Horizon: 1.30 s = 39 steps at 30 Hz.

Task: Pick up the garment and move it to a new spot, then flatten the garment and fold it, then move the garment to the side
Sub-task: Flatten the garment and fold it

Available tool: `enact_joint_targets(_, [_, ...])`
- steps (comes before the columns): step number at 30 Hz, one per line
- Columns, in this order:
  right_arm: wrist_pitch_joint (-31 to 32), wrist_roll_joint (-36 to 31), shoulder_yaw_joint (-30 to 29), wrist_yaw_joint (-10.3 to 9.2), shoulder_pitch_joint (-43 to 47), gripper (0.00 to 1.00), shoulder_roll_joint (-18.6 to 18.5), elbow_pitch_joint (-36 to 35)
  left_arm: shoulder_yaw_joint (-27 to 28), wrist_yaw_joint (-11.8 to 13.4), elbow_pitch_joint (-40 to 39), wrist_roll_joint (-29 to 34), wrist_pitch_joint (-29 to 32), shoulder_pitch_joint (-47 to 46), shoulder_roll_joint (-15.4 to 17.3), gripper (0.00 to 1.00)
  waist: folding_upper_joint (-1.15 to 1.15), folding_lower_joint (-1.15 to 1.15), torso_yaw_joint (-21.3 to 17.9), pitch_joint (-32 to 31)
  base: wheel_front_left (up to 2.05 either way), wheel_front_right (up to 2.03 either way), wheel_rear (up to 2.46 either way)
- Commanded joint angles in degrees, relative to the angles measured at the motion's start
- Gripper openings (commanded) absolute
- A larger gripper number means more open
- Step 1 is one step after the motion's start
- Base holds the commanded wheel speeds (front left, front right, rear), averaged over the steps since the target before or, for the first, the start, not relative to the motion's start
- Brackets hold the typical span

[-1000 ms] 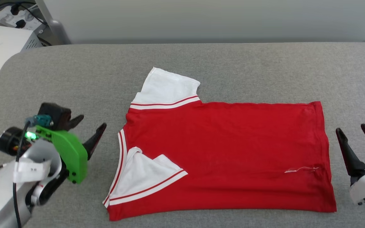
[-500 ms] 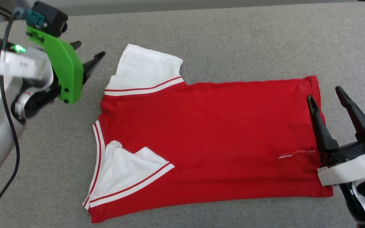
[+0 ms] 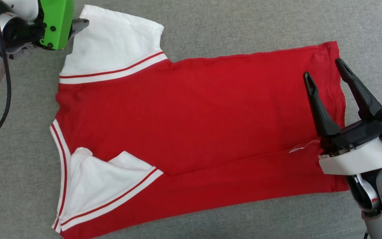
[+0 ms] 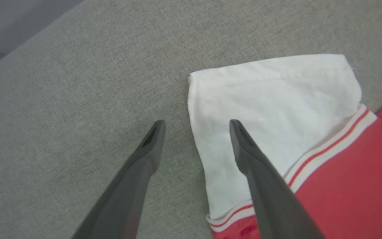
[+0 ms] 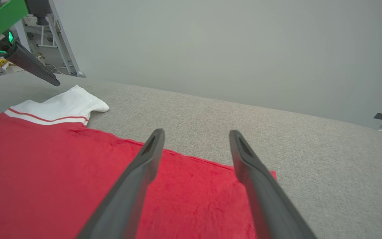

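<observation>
The right gripper grips the red body by its hem corner next, to fold the body over itself.
The garment lies flat on the grey padded surface, red body spread out, neck to the left and hem to the right. Its far white sleeve sticks out at the top left. The near white sleeve is folded in over the red body. My left gripper is open and straddles the outer edge of the far sleeve, one finger over the sleeve, the other over bare surface. My right gripper is open above the hem's far corner, also seen as my right gripper over red cloth.
A black cable hangs from the left arm along the left edge. A pale wall rises behind the surface. Metal legs and clutter stand beyond the far left corner. Bare grey surface lies past the hem.
The head camera has dipped closer to the surface. My left gripper has reached out to the far sleeve. My right gripper has come in from beside the hem to above it. Both stay open.
</observation>
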Motion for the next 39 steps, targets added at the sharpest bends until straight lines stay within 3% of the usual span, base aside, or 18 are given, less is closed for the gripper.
enact_joint_targets(1, [-0.6, -0.1, 0.3, -0.03, -1.2, 1.00, 0.0, 0.2, -0.5, -0.4, 0.8, 0.5, 0.4, -1.4, -0.4, 1.00, 0.00, -0.02, -3.2, 4.5, 0.00, 0.00, 0.00])
enact_joint_targets(9, [-1.7, 0.1, 0.6, -0.03, -2.3, 1.00, -0.5, 2.2, -3.9, -0.7, 5.0, 1.0, 0.8, -0.3, -1.3, 1.00, 0.00, -0.02, -3.6, 5.6, 0.00, 0.00, 0.00])
enact_joint_targets(10, [-1.8, 0.2, 0.6, -0.03, -2.4, 1.00, -0.6, 2.5, -4.6, -0.8, 5.0, 1.1, 0.9, 0.2, -1.1, 0.78, 0.00, -0.02, -3.5, 5.4, 0.00, 0.00, 0.00])
enact_joint_targets(11, [-1.8, 0.2, 0.5, -0.03, -2.3, 1.00, -0.6, 2.7, -5.1, -0.8, 4.9, 0.9, 0.8, 0.7, -1.0, 0.17, 0.00, -0.02, -3.4, 5.2, 0.00, 0.00, 0.00])
enact_joint_targets(12, [-1.9, 0.3, 0.2, -0.03, -2.3, 1.00, -0.7, 3.0, -5.6, -0.8, 4.6, 0.5, 0.6, 1.2, -0.8, 0.00, 0.00, -0.02, -3.3, 4.8, 0.00, 0.00, 0.00])
enact_joint_targets(17, [-1.4, 1.0, -1.7, -0.03, -3.4, 1.00, -2.4, 3.0, -7.6, -0.8, 2.6, 0.3, -3.1, 2.0, 0.4, 0.00, 0.00, -0.02, -2.4, 2.5, 0.00, 0.00, 0.00])
enact_joint_targets(20, [0.7, 3.7, -4.0, -0.03, -4.9, 1.00, -4.8, 2.3, -7.6, -0.8, 0.9, 0.1, -8.6, 2.5, 0.7, 0.00, 0.00, -0.02, -1.7, 0.4, 0.00, 0.00, 0.00])
enact_joint_targets(21, [5.7, 6.3, -4.8, -0.03, -6.2, 1.00, -10.0, 2.4, -9.5, -0.8, -1.8, 2.7, -14.1, 2.7, 1.8, 0.00, 0.00, -0.02, -0.3, -1.3, 0.00, 0.00, 0.00])
enact_joint_targets(28, [27.3, 20.8, 1.5, -0.03, -9.9, 1.00, -24.6, 3.5, -11.8, -0.8, -6.3, 3.4, -21.4, 4.3, 1.6, 0.00, 0.00, -0.02, 3.5, -3.7, 0.00, 0.00, 0.00])
enact_joint_targets(33, [39.9, 27.6, 3.9, -0.03, -14.9, 1.00, -29.2, 6.0, -13.0, -0.8, -8.7, 4.3, -23.5, 3.8, 1.0, 0.00, 0.00, -0.02, 5.7, -3.4, 0.00, 0.00, 0.00])
enact_joint_targets(39, [51.6, 28.9, 8.4, -0.03, -21.8, 1.00, -30.8, 10.9, -13.4, -0.8, -10.6, 5.0, -25.1, 2.5, 0.1, 0.00, 0.00, -0.02, 7.8, -2.1, 0.00, 0.00, 0.00])
